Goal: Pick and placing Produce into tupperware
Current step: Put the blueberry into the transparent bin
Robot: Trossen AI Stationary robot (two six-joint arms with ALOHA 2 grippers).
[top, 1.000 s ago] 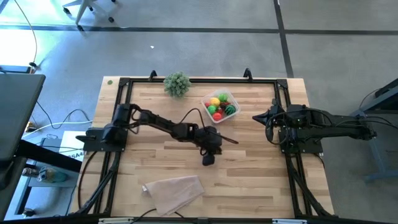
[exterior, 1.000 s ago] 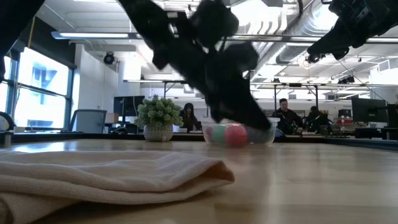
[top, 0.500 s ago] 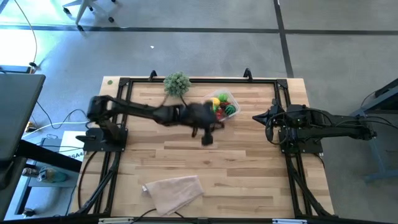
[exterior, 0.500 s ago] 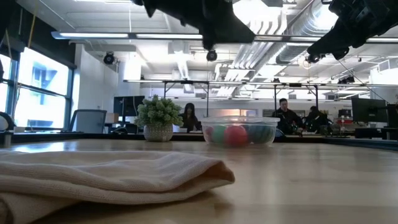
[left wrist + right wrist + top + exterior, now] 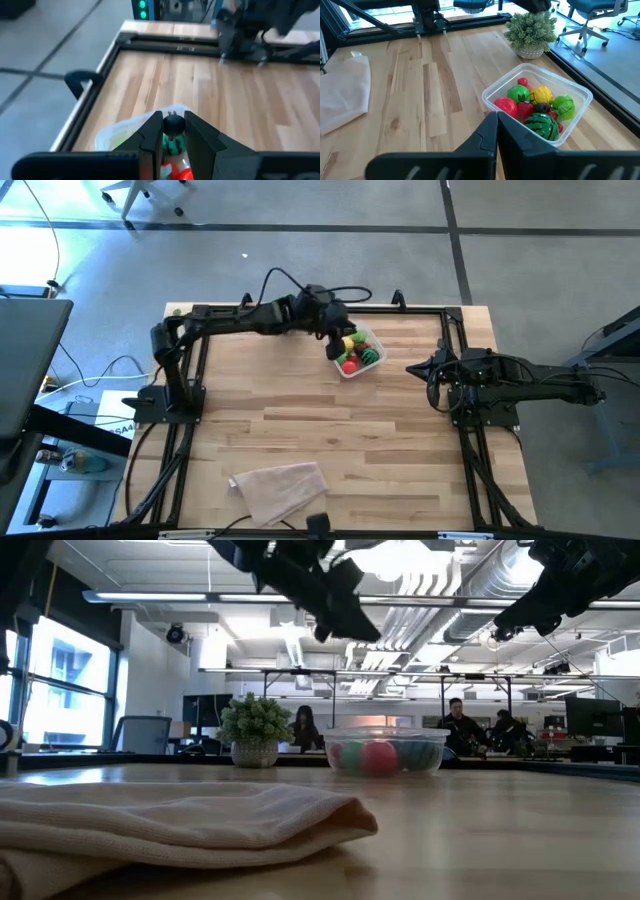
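The small dark piece (image 5: 173,125) stays held in my left gripper until I lower it from high above the tupperware's rim (image 5: 117,127), since if I opened now, it would drop.
The clear tupperware (image 5: 357,352) stands on the table near its far edge. It holds red, green and yellow produce (image 5: 535,107). My left gripper (image 5: 335,345) hangs above the tupperware's left side, high over the table in the low view (image 5: 330,610), shut on a small dark piece of produce (image 5: 173,123). Below the fingers the left wrist view shows the tupperware's rim (image 5: 120,131). My right gripper (image 5: 412,368) waits shut at the table's right side, its fingers (image 5: 496,125) pointing toward the tupperware (image 5: 540,70). My left gripper pinches the small dark piece (image 5: 173,125) between its two fingertips (image 5: 153,131). The fingers slant downward, coming from the table's left. The piece is lifted clear, above the tupperware.
A bushy pale-green plant in a pot (image 5: 531,27) stands at the far edge left of the tupperware; in the high view my left arm (image 5: 250,318) covers it. A beige cloth (image 5: 280,488) lies near the front edge. A black frame (image 5: 200,310) borders the table.
My left gripper has risen from low over the table's middle and swung toward the far edge, ending above the tupperware. It has stayed shut all the while.
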